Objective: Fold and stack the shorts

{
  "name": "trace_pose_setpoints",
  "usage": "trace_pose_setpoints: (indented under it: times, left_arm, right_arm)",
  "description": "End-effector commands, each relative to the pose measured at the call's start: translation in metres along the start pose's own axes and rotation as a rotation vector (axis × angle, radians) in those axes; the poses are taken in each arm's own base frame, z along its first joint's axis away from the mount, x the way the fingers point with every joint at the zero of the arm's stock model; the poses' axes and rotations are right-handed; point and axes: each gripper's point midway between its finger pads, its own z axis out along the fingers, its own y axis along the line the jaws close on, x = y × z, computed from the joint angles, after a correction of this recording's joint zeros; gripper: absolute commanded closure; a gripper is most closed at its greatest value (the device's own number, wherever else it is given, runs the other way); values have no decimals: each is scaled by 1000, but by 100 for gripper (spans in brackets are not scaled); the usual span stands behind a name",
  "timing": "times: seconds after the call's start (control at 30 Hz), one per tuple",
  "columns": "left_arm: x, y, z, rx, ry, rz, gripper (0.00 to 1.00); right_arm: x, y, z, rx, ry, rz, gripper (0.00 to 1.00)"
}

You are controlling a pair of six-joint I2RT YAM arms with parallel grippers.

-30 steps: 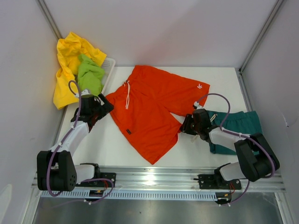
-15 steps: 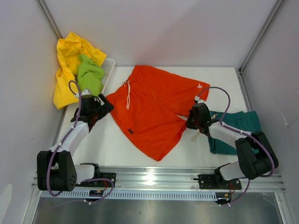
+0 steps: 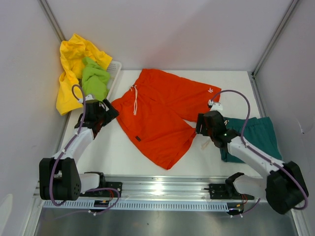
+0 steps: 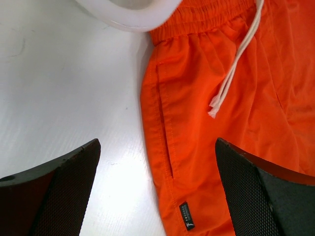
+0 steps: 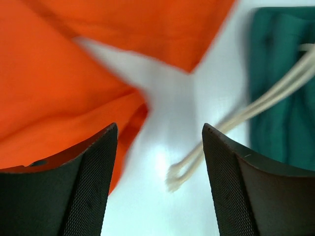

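The orange-red shorts' near leg needs to be folded over the other leg. My right gripper needs to grab it at the outer hem corner (image 3: pixel 168 167) next.
Orange-red shorts (image 3: pixel 160 115) lie spread flat mid-table, waistband to the left, with a pale drawstring (image 4: pixel 236 64). My left gripper (image 3: pixel 104 112) is open above the waistband corner; in the left wrist view the left gripper (image 4: pixel 157 145) straddles the side seam and a pocket slit. My right gripper (image 3: pixel 202 125) is open at the hem of the near leg. In the right wrist view the right gripper (image 5: pixel 160 130) holds nothing, with the orange shorts (image 5: pixel 59 83) at left. Dark teal shorts (image 3: pixel 253 135) lie at the right, their drawstring end (image 5: pixel 179 177) on the table under the jaws.
A white basket (image 3: pixel 114 73) stands at the back left corner, with yellow shorts (image 3: pixel 71 69) and lime green shorts (image 3: pixel 93 81) draped over it. Its rim (image 4: pixel 133 12) sits just ahead of my left gripper. Enclosure walls close in on both sides.
My right gripper shut on the near leg's hem, shifted it slightly right and back, then opened and let go. Its elbow swung right. The left arm has not moved.
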Motion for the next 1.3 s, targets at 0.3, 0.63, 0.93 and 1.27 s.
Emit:
trace_pose_setpoints:
  times: [0.3,0.63,0.93,1.27]
  left_arm:
    - [-24,18,25,-68,-27,-12,1]
    - [-4,31,22,-51,-46,-12,1]
    - [-4,30,19,-51,-43,-9,1]
    - [-7,28,18,-46,-46,-6,1]
  right_arm:
    - [68,135,-100,-507,32,-366,39]
    - [136,187,-123,-553,74,-601,33]
    - [173,202,-108,-521,128,-728,33]
    - [185,198,-90,-466,130,-772,62]
